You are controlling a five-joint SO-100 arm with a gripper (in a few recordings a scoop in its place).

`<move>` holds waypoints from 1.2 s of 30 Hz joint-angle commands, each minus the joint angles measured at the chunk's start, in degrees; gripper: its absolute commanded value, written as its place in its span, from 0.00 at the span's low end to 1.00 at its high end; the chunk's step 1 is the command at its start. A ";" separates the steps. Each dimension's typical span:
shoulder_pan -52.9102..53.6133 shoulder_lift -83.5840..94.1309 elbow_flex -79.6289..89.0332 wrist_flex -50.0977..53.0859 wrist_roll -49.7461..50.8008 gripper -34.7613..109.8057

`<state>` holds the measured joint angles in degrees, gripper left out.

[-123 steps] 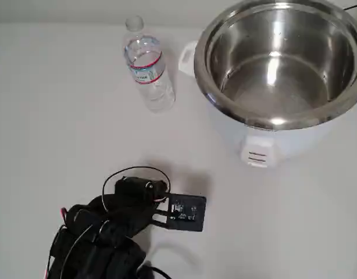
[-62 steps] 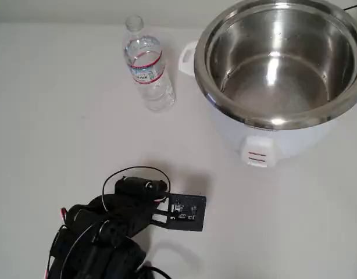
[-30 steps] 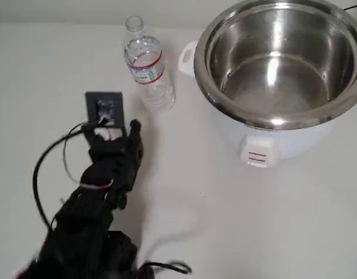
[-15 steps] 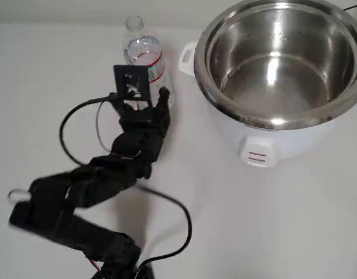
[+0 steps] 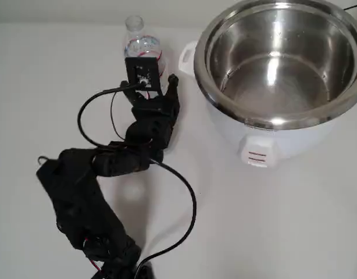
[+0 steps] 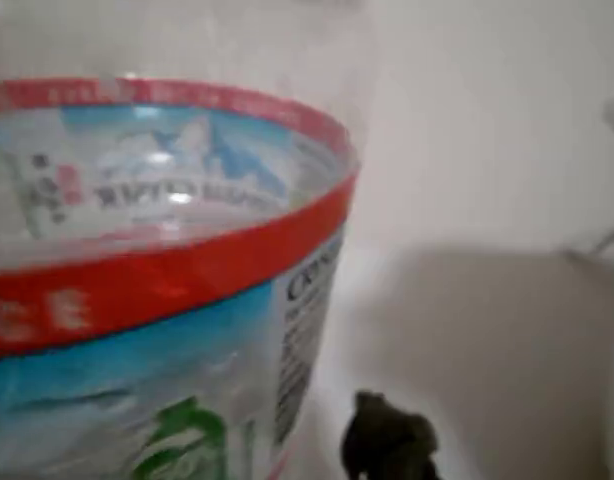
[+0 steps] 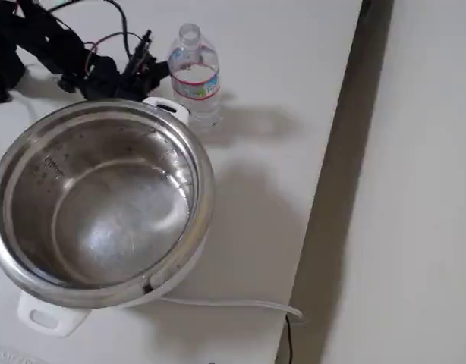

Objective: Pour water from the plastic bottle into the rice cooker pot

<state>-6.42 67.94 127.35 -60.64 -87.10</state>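
Note:
I need to grab the plastic bottle by its labeled lower body next, so the plastic bottle's open neck (image 5: pixel 134 24) stays free to pour into the rice cooker pot (image 5: pixel 280 58).
The plastic bottle (image 5: pixel 142 42) stands upright and capless on the white table, just left of the cooker's handle. It is also in the fixed view (image 7: pixel 193 76), and its red-edged label (image 6: pixel 137 260) looms at close range in the wrist view. Water inside it is hard to make out. My black gripper (image 5: pixel 148 82) is open at the bottle's lower body, one fingertip (image 5: pixel 172 78) to the right of it and the wrist camera board covering its base. In the fixed view the gripper (image 7: pixel 153 54) sits just beside the bottle. The rice cooker pot (image 5: pixel 280 58) (image 7: pixel 96 197) is shiny and open.
The cooker's white side handle (image 5: pixel 187 55) sits close to the bottle's right. A black cable (image 5: pixel 187 203) loops from the arm over the table. A white cord (image 7: pixel 225 305) trails from the cooker toward the table edge (image 7: pixel 332 189).
The arm unfolded from the near left of the table and reached up to the bottle. In the last half second the gripper slid further in around the bottle's lower part. The bottle has not moved.

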 commanded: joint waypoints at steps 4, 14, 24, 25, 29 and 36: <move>0.09 -6.59 -9.76 -5.71 -0.26 0.59; -0.44 -11.95 -15.56 -6.86 1.76 0.40; -1.76 -10.20 -14.77 -8.79 2.64 0.32; -1.93 -8.88 -14.41 -8.79 2.81 0.32; -2.81 -1.05 -12.74 -5.19 3.78 0.32; -4.22 18.81 -10.02 9.76 8.09 0.32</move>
<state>-9.67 67.59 117.51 -56.78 -81.65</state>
